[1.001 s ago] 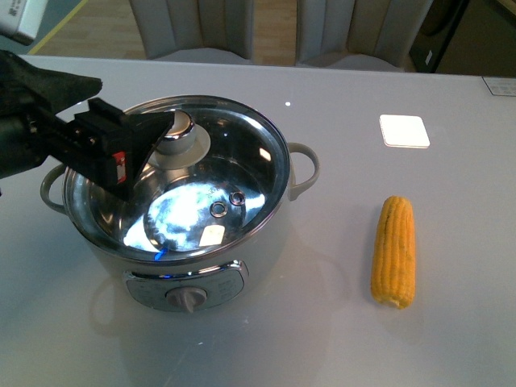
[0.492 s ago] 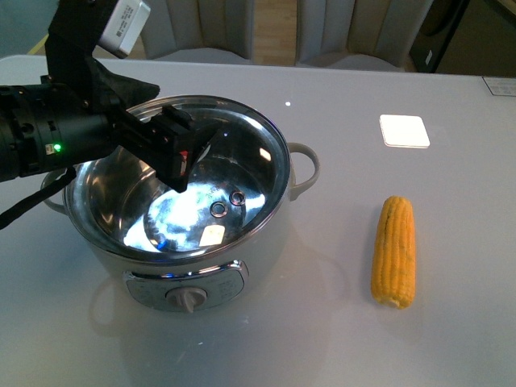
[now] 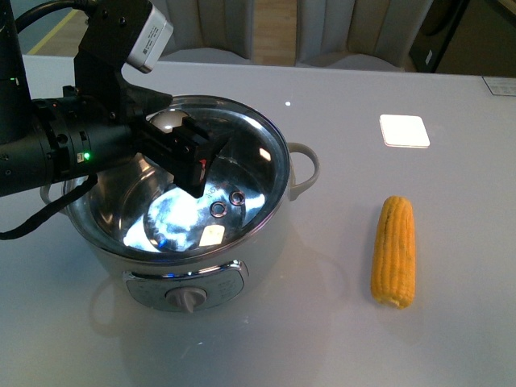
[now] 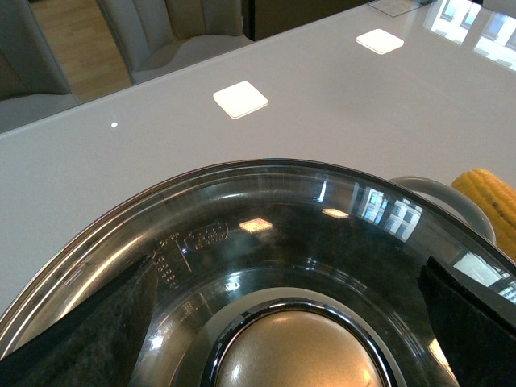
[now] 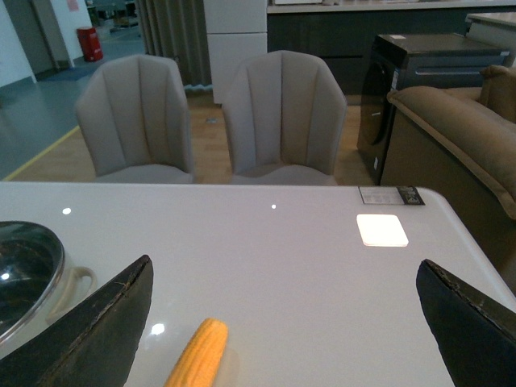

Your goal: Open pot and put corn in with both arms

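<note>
The left gripper grabs the glass lid by its bronze-coloured knob [image 4: 294,359] next, since the lid spreads far wider than the open fingers.
The white pot [image 3: 262,256] stands left of centre on the table with its glass lid [image 3: 246,157] on it. My left gripper [image 3: 196,158] hangs over the lid, open. In the left wrist view its fingers [image 4: 76,339] stand on either side of the bronze-coloured knob [image 4: 294,359] without touching it, the left gripper [image 4: 282,339] just above. The corn [image 3: 393,251] lies on the table right of the pot, pointing away from me. My right gripper [image 5: 282,322] is open and empty above the table, with the corn [image 5: 197,355] low between its fingers and the lid's rim [image 5: 28,270] off to one side.
A flat white square [image 3: 404,131] lies on the table beyond the corn. Two grey chairs [image 3: 193,28] stand behind the table's far edge. A label [image 3: 500,85] sits at the far right edge. The pot's beige handle [image 3: 305,169] sticks out towards the corn.
My left arm has swung in from the left over the lid. Its open gripper now covers most of the knob, which showed plainly a second ago. Corn and pot have not moved.
</note>
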You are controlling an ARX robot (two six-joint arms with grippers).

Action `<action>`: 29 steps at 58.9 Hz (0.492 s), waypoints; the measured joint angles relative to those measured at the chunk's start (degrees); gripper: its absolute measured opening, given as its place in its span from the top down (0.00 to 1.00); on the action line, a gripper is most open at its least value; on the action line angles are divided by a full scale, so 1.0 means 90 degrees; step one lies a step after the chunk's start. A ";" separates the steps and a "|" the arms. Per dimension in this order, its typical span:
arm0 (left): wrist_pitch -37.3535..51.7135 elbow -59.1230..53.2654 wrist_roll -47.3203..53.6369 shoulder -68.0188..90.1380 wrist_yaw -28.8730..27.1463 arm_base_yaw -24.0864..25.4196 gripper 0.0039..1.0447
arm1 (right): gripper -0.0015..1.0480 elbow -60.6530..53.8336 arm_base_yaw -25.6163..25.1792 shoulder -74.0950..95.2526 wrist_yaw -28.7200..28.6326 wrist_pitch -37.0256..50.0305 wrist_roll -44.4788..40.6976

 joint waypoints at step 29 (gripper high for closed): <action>0.0170 0.0000 -0.0291 0.0126 -0.0214 -0.0085 0.06 | 0.08 0.0000 0.0000 0.0000 0.0000 0.0000 0.0000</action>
